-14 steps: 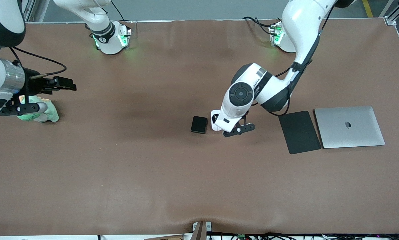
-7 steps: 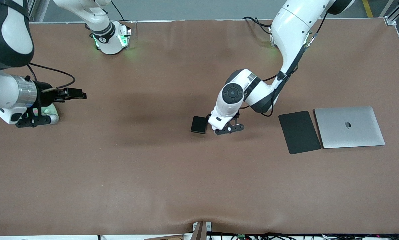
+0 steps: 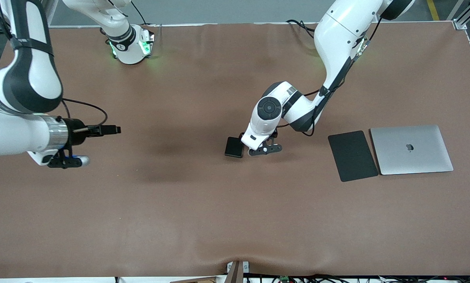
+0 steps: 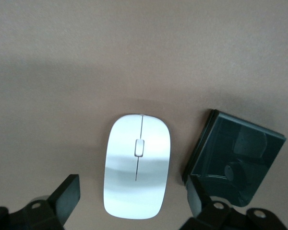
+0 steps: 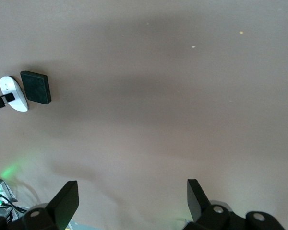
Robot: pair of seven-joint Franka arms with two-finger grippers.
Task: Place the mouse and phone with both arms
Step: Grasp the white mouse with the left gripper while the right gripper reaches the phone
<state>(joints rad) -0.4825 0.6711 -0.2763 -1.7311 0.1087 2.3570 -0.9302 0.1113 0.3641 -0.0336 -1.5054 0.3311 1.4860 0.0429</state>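
Note:
I will next grab the white mouse by its long side edges with my left gripper, to put it on the black mouse pad point(image 3: 353, 156).
The white mouse point(image 4: 137, 165) lies on the brown table between the open fingers point(image 4: 67, 196) of my left gripper point(image 4: 133, 203), which hangs low over it. The black phone point(image 4: 235, 163) lies close beside the mouse, toward the right arm's end, and one finger stands right next to its edge. In the front view the left gripper point(image 3: 254, 146) hides the mouse, while the phone point(image 3: 234, 147) shows beside it. My right gripper point(image 3: 105, 131) is open and empty over bare table near the right arm's end. Its wrist view shows the mouse point(image 5: 13, 93) and phone point(image 5: 35, 86) far off.
A matte black mouse pad point(image 3: 352, 155) and a closed silver laptop point(image 3: 411, 149) lie side by side toward the left arm's end of the table. The brown table point(image 3: 219, 220) is bare nearer to the front camera.
My left gripper has shifted toward the phone and now covers the mouse. My right arm has swung nearer the front camera and inward, covering a green object it was beside.

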